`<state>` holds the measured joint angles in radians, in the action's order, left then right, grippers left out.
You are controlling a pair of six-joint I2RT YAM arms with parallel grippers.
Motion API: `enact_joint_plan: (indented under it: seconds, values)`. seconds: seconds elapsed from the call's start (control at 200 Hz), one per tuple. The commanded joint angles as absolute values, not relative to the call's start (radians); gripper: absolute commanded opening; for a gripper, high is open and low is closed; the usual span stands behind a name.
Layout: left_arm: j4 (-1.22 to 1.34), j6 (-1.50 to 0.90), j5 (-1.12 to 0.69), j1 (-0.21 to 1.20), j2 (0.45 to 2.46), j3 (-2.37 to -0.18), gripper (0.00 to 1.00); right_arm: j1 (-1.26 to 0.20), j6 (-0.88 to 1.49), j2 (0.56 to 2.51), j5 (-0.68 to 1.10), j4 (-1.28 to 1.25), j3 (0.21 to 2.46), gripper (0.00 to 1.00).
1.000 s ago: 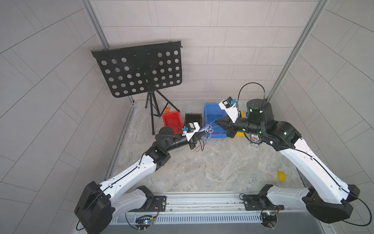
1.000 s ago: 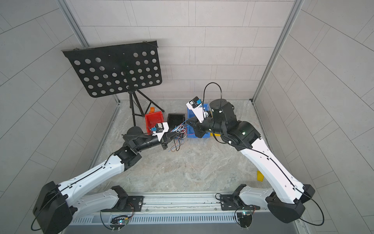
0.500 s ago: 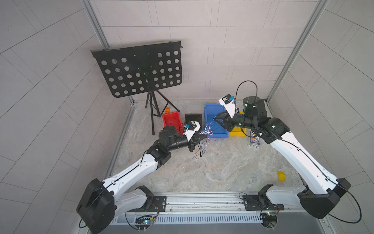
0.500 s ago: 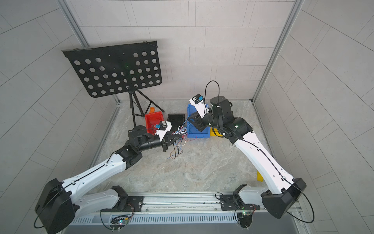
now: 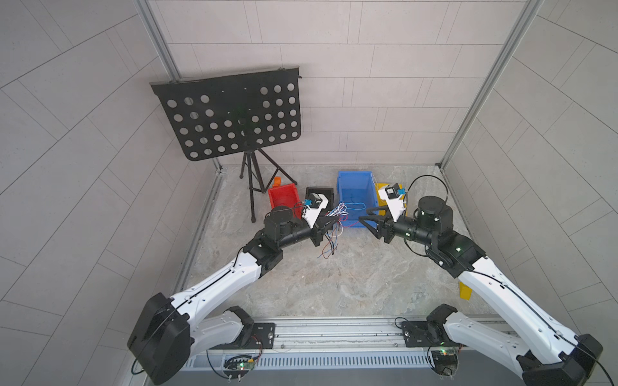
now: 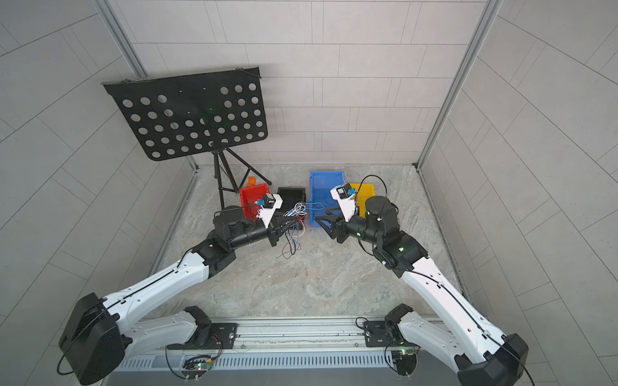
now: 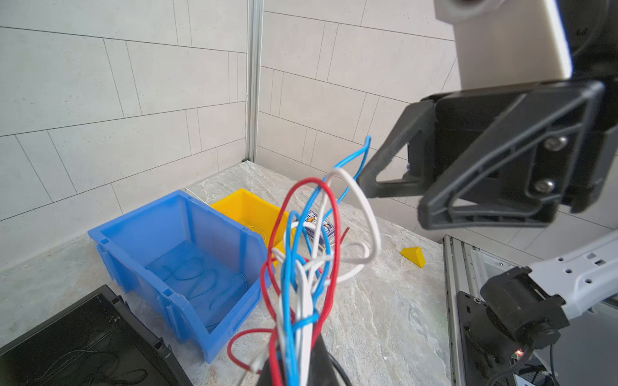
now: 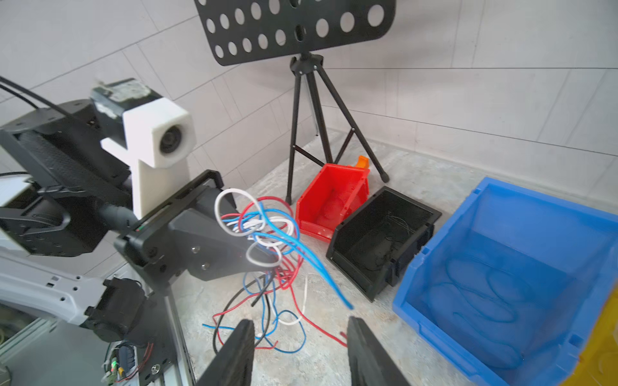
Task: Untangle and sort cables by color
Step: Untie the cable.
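Note:
My right gripper takes hold of only the red cable by its loose part jutting from the tangle next, to untangle and sort it.
A tangle of red, blue, white and black cables [image 5: 336,217] [image 6: 294,217] hangs from my left gripper [image 5: 334,223], which is shut on it above the floor in front of the black bin. In the left wrist view the cables [image 7: 307,267] rise out of the shut left gripper [image 7: 297,367]. Loose ends [image 8: 267,320] dangle above the floor. My right gripper [image 5: 364,215] [image 8: 300,321] is open and empty, just right of the tangle. One blue cable end [image 8: 321,270] pokes toward it without touching. Thin blue cables [image 8: 478,297] lie in the blue bin [image 8: 475,197].
Red bin [image 5: 282,197], black bin [image 5: 321,194], blue bin [image 5: 354,182] and yellow bin [image 5: 381,197] stand in a row at the back. A black music stand [image 5: 230,117] on a tripod is at the back left. A small yellow piece [image 5: 464,290] lies by the right wall.
The right gripper has opened and come down from over the blue bin to beside the tangle. The left gripper still holds the bundle, shifted slightly.

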<state>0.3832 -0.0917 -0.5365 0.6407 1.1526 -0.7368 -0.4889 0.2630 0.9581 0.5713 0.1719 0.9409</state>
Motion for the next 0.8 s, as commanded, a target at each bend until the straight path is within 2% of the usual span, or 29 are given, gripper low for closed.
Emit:
enact_joint_plan:
  seconds: [0.0,0.445,0.515,0.665,0.705,0.73,0.75,0.795]
  values:
    - [0.428,-0.124,-0.517,0.635,1.155,-0.761,0.00,-0.493,0.313,1.001,0.648,0.053,0.931,0.49]
    - [0.470,-0.153,-0.545,0.636,1.121,-0.756,0.00,-0.522,0.372,1.149,0.725,-0.108,0.956,0.46]
    - [0.484,-0.159,-0.550,0.635,1.125,-0.752,0.00,-0.528,0.372,1.170,0.738,-0.106,0.970,0.38]
    - [0.502,-0.167,-0.557,0.635,1.117,-0.739,0.00,-0.527,0.366,1.192,0.760,-0.100,0.987,0.05]
    - [0.502,-0.170,-0.552,0.636,1.112,-0.732,0.00,-0.526,0.352,1.183,0.729,-0.074,0.989,0.00]
    - [0.499,-0.167,-0.543,0.636,1.107,-0.729,0.00,-0.526,0.342,1.175,0.708,-0.055,0.989,0.00]
    - [0.494,-0.166,-0.531,0.636,1.101,-0.725,0.03,-0.524,0.334,1.167,0.690,-0.039,0.989,0.00]
    - [0.473,-0.167,-0.482,0.635,1.086,-0.719,0.20,-0.510,0.320,1.152,0.654,-0.011,0.984,0.00]
